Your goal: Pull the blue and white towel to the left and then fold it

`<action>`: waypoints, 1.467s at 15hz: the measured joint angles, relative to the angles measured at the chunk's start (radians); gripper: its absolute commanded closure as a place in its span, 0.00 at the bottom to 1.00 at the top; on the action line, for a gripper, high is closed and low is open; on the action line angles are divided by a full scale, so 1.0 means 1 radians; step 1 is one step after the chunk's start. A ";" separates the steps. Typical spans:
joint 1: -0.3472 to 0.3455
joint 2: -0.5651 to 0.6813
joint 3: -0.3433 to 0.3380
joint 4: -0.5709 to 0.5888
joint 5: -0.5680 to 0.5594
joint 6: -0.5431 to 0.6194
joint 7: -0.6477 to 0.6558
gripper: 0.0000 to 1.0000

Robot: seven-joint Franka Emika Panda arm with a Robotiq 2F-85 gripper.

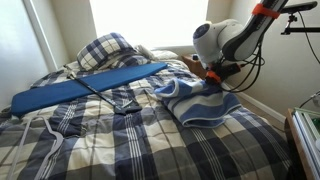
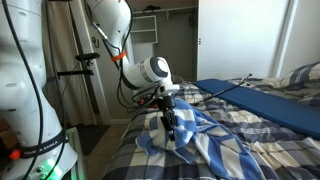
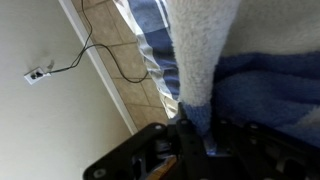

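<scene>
The pinched fold (image 1: 209, 89) (image 3: 199, 90) in my gripper's fingers sits low on the rumpled layers and the towel would rest there if I opened now, so it is time to let go.
The blue and white towel (image 1: 200, 103) lies rumpled on the plaid bed near its edge; it also shows in an exterior view (image 2: 195, 135). My gripper (image 1: 213, 78) is down on the towel's far edge, seen too in an exterior view (image 2: 168, 125). In the wrist view the towel (image 3: 215, 60) fills the right part of the frame and a fold of it runs down between the dark fingers (image 3: 195, 130). The gripper is shut on the towel.
A long flat plain-blue board (image 1: 85, 88) lies across the bed with a thin black rod on it. Plaid pillows (image 1: 105, 50) sit at the head. The wall and window are behind. The floor with a cable (image 3: 95, 45) shows beside the bed.
</scene>
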 measured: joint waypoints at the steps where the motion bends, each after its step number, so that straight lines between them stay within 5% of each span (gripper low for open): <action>1: 0.000 0.000 0.000 0.000 0.000 0.000 0.000 0.52; 9: 0.040 -0.055 0.045 -0.018 -0.133 0.148 0.012 0.01; 16: 0.029 -0.062 0.075 -0.035 -0.100 0.359 -0.311 0.00; 22: -0.006 -0.050 0.102 -0.034 0.050 0.546 -0.713 0.00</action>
